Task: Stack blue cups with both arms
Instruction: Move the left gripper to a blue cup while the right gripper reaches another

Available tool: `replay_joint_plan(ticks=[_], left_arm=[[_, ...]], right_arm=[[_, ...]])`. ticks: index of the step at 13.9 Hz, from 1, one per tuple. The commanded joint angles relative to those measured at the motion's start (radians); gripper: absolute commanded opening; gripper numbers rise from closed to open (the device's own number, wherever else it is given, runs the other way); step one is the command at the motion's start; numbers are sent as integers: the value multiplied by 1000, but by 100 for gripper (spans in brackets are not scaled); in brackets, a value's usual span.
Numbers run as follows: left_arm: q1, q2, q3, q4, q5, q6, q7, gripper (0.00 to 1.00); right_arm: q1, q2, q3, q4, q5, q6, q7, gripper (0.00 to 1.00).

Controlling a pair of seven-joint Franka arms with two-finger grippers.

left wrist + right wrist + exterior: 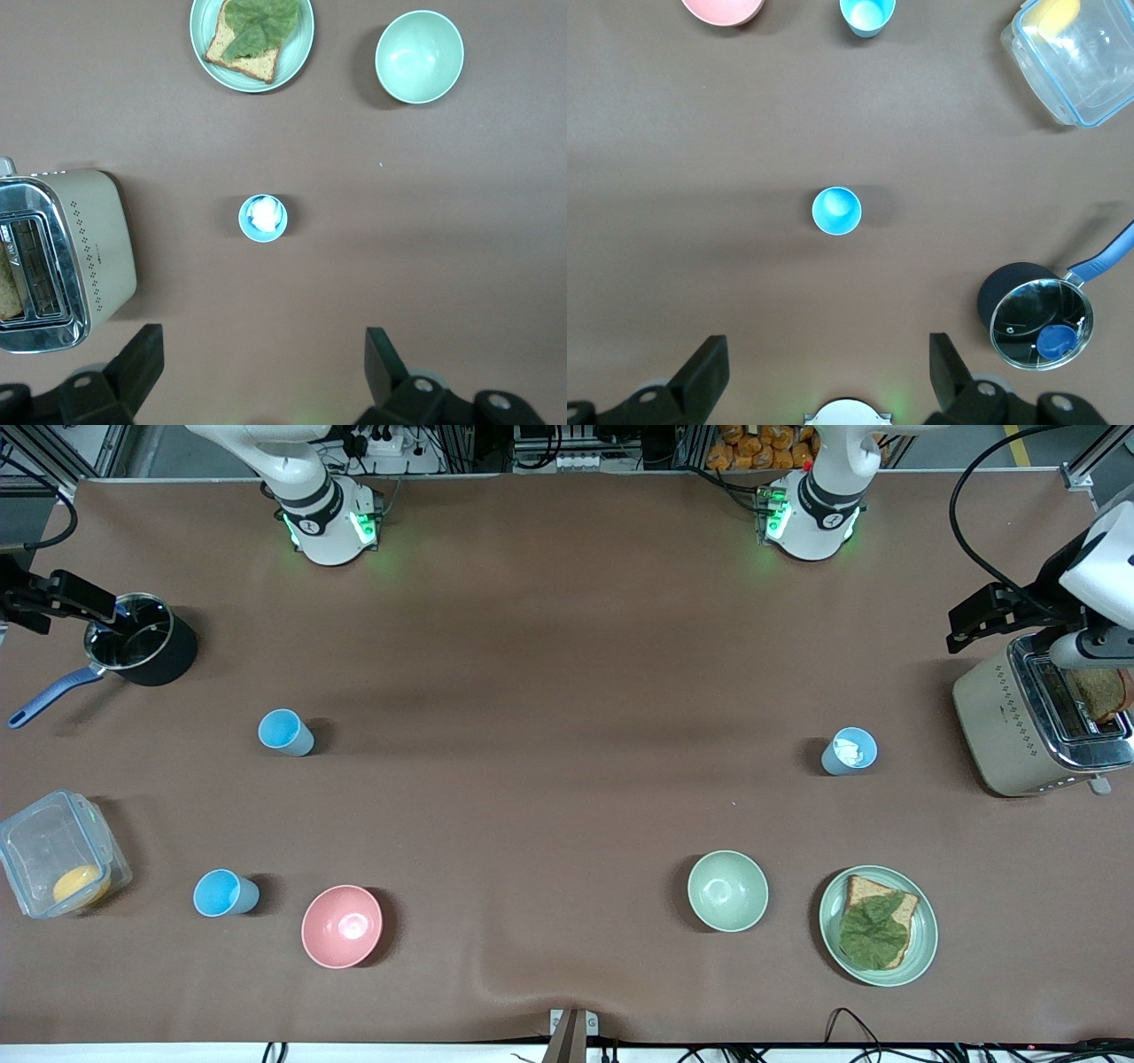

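I should stack the scrap-holding cup with the other blue cup (pixel 286 732), so my left gripper should next pick it up by its rim (pixel 874 747).
One blue cup (pixel 285 732) stands upright toward the right arm's end of the table and shows in the right wrist view (pixel 836 211). The other blue cup (pixel 849 751), with a white scrap inside, stands toward the left arm's end and shows in the left wrist view (pixel 263 217). My left gripper (pixel 263 370) is open and empty, high over the table near its base. My right gripper (pixel 826 372) is open and empty, high near its own base. Both grippers show in the front view.
A brighter sky-blue cup (pixel 225 893), a pink bowl (pixel 342 926), a clear lidded box (pixel 55 865) and a black saucepan (pixel 142 650) are at the right arm's end. A green bowl (pixel 727 890), a plate with toast and a leaf (pixel 877 926) and a toaster (pixel 1036 717) are at the left arm's end.
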Motion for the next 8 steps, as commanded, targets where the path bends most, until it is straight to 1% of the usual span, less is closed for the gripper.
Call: replay_joint_plan(ticks=[1, 3, 4, 6, 7, 8], left_arm=[[6, -15, -3, -4, 13, -19, 19, 100], [-1, 10, -3, -2, 71, -19, 13, 100], [0, 21, -5, -5, 77, -8, 4, 100], [11, 98, -3, -10, 79, 44, 2, 100], [13, 113, -3, -30, 77, 59, 2, 100], [11, 127, 0, -80, 83, 97, 1, 100]], right_arm=[[6, -2, -8, -2, -2, -8, 1, 100], [5, -2, -8, -2, -2, -16, -1, 100], [3, -2, -8, -2, -2, -17, -1, 100], [3, 3, -10, -4, -2, -16, -1, 100], [2, 8, -10, -4, -2, -14, -1, 100], [3, 17, -10, -4, -13, -14, -1, 100]])
